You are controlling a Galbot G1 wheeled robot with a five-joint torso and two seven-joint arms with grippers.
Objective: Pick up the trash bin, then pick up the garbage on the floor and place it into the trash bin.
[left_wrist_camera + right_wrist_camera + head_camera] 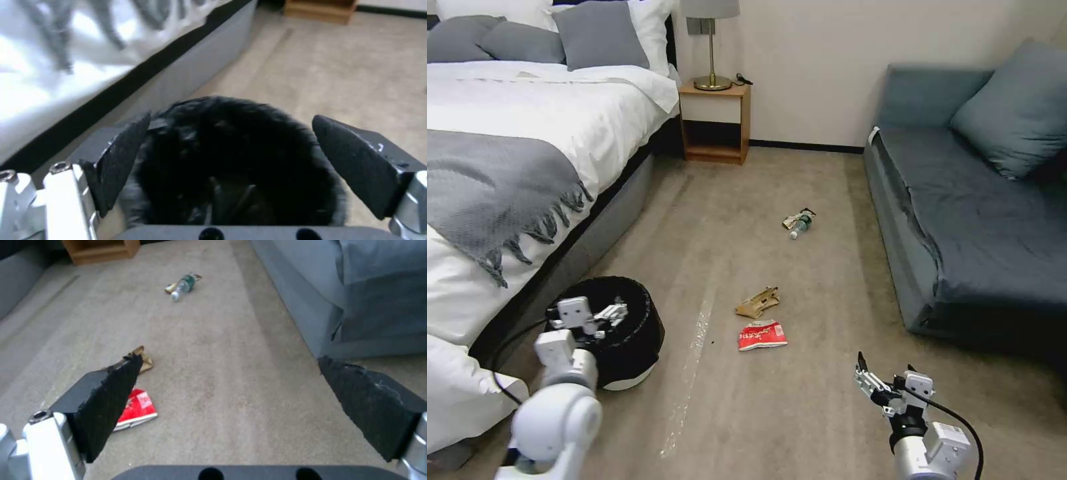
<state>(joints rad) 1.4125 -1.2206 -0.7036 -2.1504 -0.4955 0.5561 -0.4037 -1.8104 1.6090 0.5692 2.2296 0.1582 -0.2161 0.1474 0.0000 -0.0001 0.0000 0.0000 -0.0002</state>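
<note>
The trash bin's round body [640, 352] is much wider than my spread fingers. I need to pick up the trash bin next, so I should grip its thin, bag-lined rim [618, 343] with my left gripper.
The trash bin [635, 333], round and lined with a crinkly black bag over a pale base, stands on the carpet beside the bed. My left gripper [595, 317] hovers over its rim, open. In the left wrist view the bin [236, 173] lies between the spread pads [122, 160] of the left gripper [231, 118]. My right gripper [886, 375] hangs open low over bare carpet, with nothing between its fingers [106, 400]. The garbage lies ahead: a red-and-white packet [762, 335] [137, 408], tan crumpled paper [757, 302] [145, 362], and farther off a small bottle [801, 225] [182, 286] against a foil wrapper [791, 219].
A bed [527, 133] with a grey throw runs along the left. A wooden nightstand [715, 123] with a lamp stands at the back wall. A blue-grey sofa [980, 213] fills the right side. Open carpet lies between them.
</note>
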